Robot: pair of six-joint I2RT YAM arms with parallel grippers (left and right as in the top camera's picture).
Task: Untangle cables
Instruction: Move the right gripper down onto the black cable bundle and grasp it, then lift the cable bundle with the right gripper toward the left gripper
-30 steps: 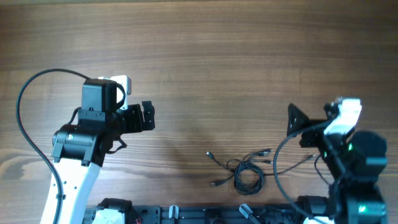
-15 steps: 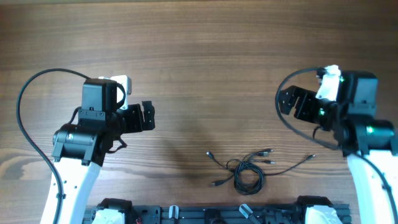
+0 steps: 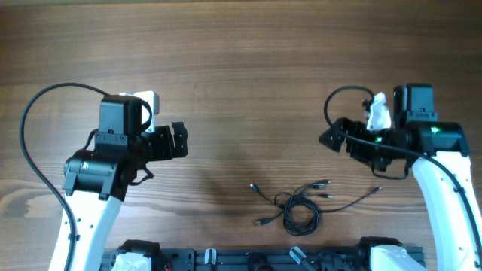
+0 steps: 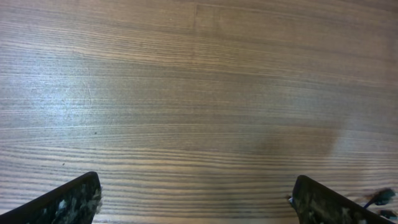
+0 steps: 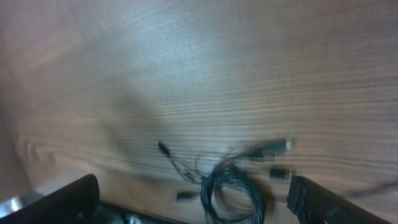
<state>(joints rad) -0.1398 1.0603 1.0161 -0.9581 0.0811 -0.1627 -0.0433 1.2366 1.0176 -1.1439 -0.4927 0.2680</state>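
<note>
Next, my right gripper reaches the cables and grabs one side of the coiled loop, which leaves the plugs free and the opposite side clear for my left gripper to take over the loop.
The cables (image 3: 300, 208) lie as a small tangle on the wooden table near its front edge, a coiled loop with loose strands and small plugs spreading left and right. My right gripper (image 3: 331, 138) hovers open behind and to the right of them. In the right wrist view the cables (image 5: 233, 182) sit blurred between and beyond its fingertips, with the gripper (image 5: 193, 198) holding nothing. My left gripper (image 3: 181, 140) stands open well to the left of the tangle. Its wrist view shows the gripper (image 4: 196, 200) over bare wood, with a few plugs (image 4: 379, 198) at the lower right.
A black rail (image 3: 226, 260) with hardware runs along the table's front edge, just in front of the tangle. A thick black arm wire (image 3: 41, 102) arcs over the left side. Another loops above the right wrist (image 3: 343, 96).
My right arm has swung from the front right corner back and to the left, and its gripper now points at the middle of the table. The left arm and the cables have not moved.
</note>
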